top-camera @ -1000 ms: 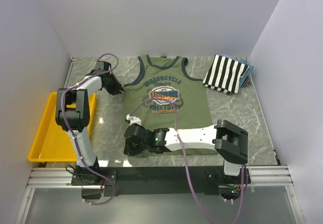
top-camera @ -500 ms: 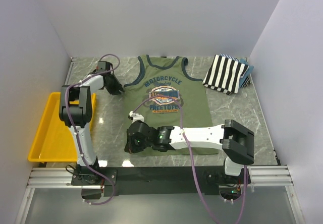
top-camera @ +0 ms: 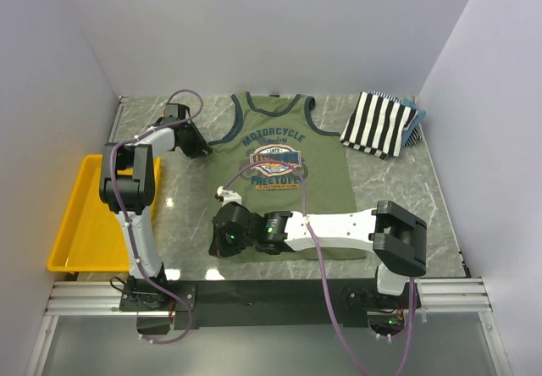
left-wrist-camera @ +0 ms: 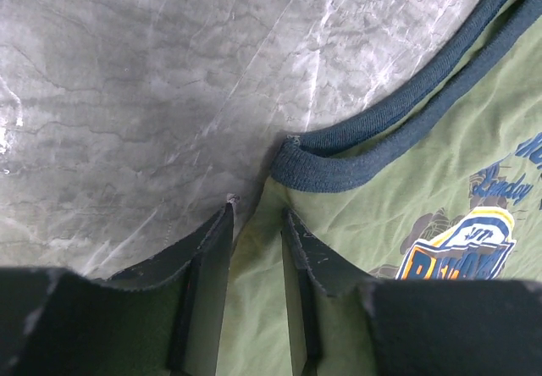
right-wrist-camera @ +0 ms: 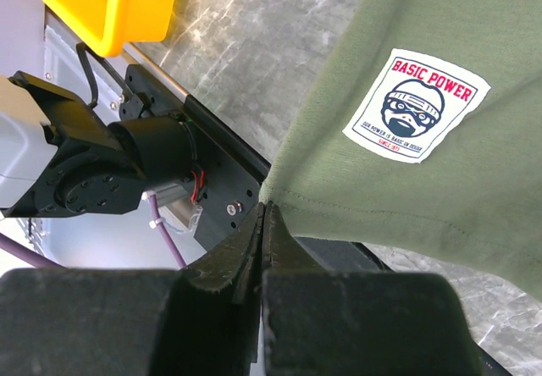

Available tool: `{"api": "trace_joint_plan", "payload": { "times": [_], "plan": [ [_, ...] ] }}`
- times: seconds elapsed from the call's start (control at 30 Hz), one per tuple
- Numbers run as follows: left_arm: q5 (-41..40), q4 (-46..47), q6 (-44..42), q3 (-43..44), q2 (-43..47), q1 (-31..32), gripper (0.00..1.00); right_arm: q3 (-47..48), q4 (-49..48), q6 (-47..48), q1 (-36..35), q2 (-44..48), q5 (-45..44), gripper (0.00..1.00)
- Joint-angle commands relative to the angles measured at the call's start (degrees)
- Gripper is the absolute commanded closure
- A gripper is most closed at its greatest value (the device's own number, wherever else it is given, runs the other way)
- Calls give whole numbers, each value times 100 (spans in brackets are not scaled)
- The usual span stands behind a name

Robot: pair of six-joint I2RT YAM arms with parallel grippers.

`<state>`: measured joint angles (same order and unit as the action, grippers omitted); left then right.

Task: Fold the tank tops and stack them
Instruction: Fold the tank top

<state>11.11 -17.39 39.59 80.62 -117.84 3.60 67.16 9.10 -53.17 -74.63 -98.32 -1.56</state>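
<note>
I should close my left gripper now. Its fingers are down at the cloth and table around the tank top's green side edge, so they would hold it.
The olive-green tank top (top-camera: 279, 173) lies flat on the marble table, its "Motorcycle" graphic up. My left gripper (top-camera: 200, 147) is at its left armhole. In the left wrist view the left gripper (left-wrist-camera: 257, 211) stands slightly open, with the green side edge (left-wrist-camera: 254, 308) between the fingers, just below the navy trim (left-wrist-camera: 373, 130). My right gripper (top-camera: 218, 247) is at the near left hem corner. In the right wrist view the right gripper (right-wrist-camera: 264, 211) is shut on that hem corner of the tank top (right-wrist-camera: 406, 223). The striped tank top (top-camera: 381, 124) lies folded at the far right.
A yellow tray (top-camera: 72, 223) sits at the table's left edge and also shows in the right wrist view (right-wrist-camera: 118, 3). The left arm's base (right-wrist-camera: 110, 173) lies below the right gripper. Grey walls close in the table's far, left and right sides.
The right arm has swung, moving its gripper slightly toward the near left hem corner. The left gripper has shifted a little right, to the armhole. The tank tops have hardly moved.
</note>
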Motion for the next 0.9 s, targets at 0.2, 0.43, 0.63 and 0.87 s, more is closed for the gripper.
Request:
{"api": "trace_joint_plan", "payload": {
  "times": [0.2,0.43,0.63,0.87],
  "plan": [
    [-92,165,-119,147,-72,62,64,17,-75,-80,19,287,25,100],
    [-224,236,-40,200,-213,133,66,8,-5,-97,28,393,16,100],
    [-495,271,66,244,-257,150,81,-10,21,-141,28,419,51,100],
    [-1085,218,92,411,15,150,99,297,-154,-255,10,-37,761,100]
  ]
}}
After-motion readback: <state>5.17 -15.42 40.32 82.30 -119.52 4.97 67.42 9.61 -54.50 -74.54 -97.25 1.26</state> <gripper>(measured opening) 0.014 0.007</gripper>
